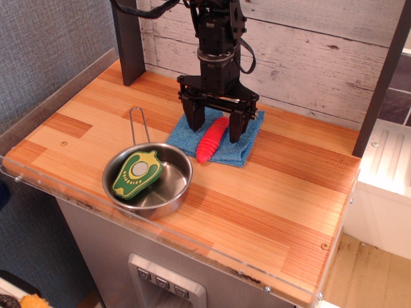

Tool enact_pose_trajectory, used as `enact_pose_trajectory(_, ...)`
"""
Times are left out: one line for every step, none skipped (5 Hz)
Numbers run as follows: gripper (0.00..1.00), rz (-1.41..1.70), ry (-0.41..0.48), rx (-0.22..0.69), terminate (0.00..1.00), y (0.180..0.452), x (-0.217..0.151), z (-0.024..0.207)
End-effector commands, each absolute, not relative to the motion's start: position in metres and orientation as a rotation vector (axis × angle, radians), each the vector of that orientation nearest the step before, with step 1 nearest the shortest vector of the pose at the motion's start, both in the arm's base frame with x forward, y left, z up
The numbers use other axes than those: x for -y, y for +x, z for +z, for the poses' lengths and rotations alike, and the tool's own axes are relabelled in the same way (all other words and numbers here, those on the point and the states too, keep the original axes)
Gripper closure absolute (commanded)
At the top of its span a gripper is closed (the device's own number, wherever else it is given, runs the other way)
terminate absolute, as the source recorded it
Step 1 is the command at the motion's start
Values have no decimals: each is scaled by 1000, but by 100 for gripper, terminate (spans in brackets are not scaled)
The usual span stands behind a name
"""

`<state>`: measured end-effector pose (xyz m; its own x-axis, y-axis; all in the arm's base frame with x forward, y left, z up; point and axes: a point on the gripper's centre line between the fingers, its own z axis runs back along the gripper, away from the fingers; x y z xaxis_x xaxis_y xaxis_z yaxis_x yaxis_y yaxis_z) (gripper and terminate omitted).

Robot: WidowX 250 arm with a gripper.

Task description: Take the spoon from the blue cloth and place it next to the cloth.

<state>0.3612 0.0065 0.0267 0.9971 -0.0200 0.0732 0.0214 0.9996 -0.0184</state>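
Note:
The gripper will next move the spoon from the blue cloth to the table beside the cloth, so it will grab the spoon by its ribbed red handle point(211, 142).
The blue cloth point(241, 146) lies folded on the wooden table near the back wall. The spoon lies across it; only its ribbed red handle point(211, 142) shows, pointing toward the front, with its end just over the cloth's front edge. The silver bowl is hidden behind the gripper. My gripper point(215, 126) is open and hangs low over the cloth. Its two black fingers stand on either side of the handle's far part, one finger point(194, 119) to the left and one to the right. It holds nothing.
A steel pan point(168, 190) with a thin wire handle sits in front of the cloth, with a green pepper-shaped toy point(135, 173) in it. A dark post point(128, 42) stands at the back left. A clear plastic rim point(160, 234) runs along the table's front edge.

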Motion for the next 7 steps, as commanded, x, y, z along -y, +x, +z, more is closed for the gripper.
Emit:
enact_pose_trajectory(0,-17,-15,105,0,366,-10,33)
enact_pose_trajectory(100,-19,-16,107,0,365,-10,33)
enact_pose_trajectory(100,-20,-18,106,0,365,-10,32)
enact_pose_trajectory(100,-14,-20,100,0,364,-10,29)
enact_pose_trajectory(100,-11,-22,115,0,363,-10,36)
enact_pose_trajectory(100,-1,-43,165,0,362,-11,58)
enact_pose_trajectory(100,-5,-71,208,0,357,-9,78)
